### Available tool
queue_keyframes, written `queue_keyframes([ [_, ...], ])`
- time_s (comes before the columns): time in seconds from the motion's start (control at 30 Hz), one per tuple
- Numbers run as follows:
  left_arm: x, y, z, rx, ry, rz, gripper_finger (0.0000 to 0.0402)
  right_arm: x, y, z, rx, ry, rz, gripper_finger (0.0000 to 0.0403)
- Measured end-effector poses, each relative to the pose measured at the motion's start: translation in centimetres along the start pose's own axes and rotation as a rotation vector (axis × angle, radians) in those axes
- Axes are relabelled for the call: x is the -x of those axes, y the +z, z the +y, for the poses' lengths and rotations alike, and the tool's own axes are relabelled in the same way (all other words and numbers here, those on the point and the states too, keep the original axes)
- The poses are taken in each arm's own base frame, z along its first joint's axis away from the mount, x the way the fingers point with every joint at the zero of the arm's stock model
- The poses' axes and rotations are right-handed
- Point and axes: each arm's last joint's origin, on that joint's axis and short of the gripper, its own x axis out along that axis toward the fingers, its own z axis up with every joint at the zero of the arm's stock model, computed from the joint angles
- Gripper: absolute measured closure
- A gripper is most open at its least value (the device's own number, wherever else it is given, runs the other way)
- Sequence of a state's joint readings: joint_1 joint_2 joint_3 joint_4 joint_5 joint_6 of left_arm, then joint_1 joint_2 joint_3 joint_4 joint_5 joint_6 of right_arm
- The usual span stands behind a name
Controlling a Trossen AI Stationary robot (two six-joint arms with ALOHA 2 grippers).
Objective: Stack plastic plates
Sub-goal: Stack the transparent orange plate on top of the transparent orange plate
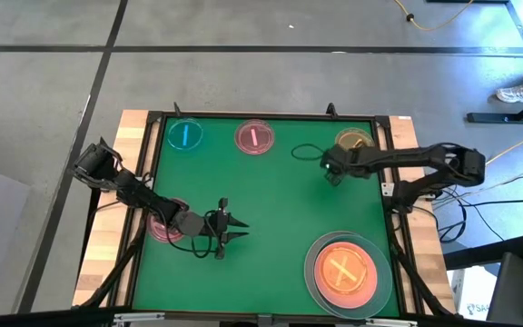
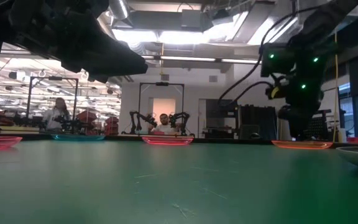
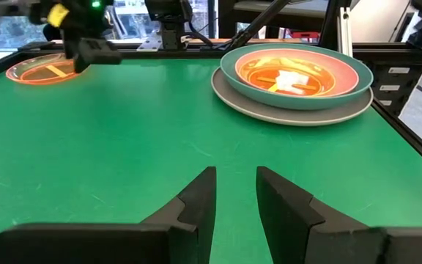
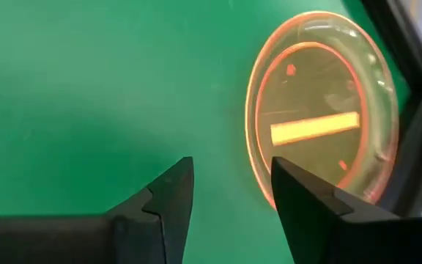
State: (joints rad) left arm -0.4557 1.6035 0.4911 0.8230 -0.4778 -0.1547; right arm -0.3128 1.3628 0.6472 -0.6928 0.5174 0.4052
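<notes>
My right fingers hover short of the amber plate's rim and would miss it if closed now, so they should go about 5 cm across toward the plate and about 3 cm lower before closing on the amber plate's rim.
A stack (image 1: pixel 346 271) stands near the table's near right corner: a grey-white large plate at the bottom, a teal one on it, a pink one with an orange-glowing small plate inside; it also shows as the stack (image 3: pixel 291 77). Single small plates lie flat on the table: blue (image 1: pixel 185 135), pink (image 1: pixel 253 137), amber (image 1: pixel 353 143) by the far right, and another pink one (image 1: pixel 164 227) partly under my left arm. My left gripper (image 1: pixel 230 229) hovers open at mid-table, pointing at the stack. My right gripper (image 4: pixel 229 176) is open just left of the amber plate (image 4: pixel 321 125).
A raised dark frame (image 1: pixel 384 182) and wooden boards border the green mat. A black cable (image 1: pixel 307 152) on my right arm loops in the air above the mat beside the amber plate. Open mat lies between my two grippers. In the low view, people (image 2: pixel 163 124) show in the room beyond the table.
</notes>
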Motion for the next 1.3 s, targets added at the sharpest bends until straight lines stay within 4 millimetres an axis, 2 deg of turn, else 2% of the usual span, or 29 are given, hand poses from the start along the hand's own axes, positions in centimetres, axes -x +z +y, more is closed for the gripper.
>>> queue_keyframes([
  [0.27,0.0,0.0,0.0,-0.007,0.0,0.001,0.031,-2.5,0.9,-2.6,-0.092,0.011,-0.019,0.0226],
  [0.63,0.0,-0.1,0.0,-0.014,0.002,0.013,0.031,-4.4,0.4,-3.6,-0.118,0.058,-0.056,0.0228],
  [0.77,0.0,-0.1,0.0,-0.015,0.002,0.015,0.031,-4.8,0.0,-3.5,-0.108,0.051,-0.075,0.026],
  [1.13,0.0,-0.2,0.0,-0.018,0.003,0.019,0.031,-5.0,-0.4,-3.3,-0.047,0.058,-0.083,0.0393],
  [1.3,0.0,-0.2,0.0,-0.017,0.003,0.019,0.031,-4.2,0.0,-3.3,0.005,0.055,-0.045,0.0389],
])
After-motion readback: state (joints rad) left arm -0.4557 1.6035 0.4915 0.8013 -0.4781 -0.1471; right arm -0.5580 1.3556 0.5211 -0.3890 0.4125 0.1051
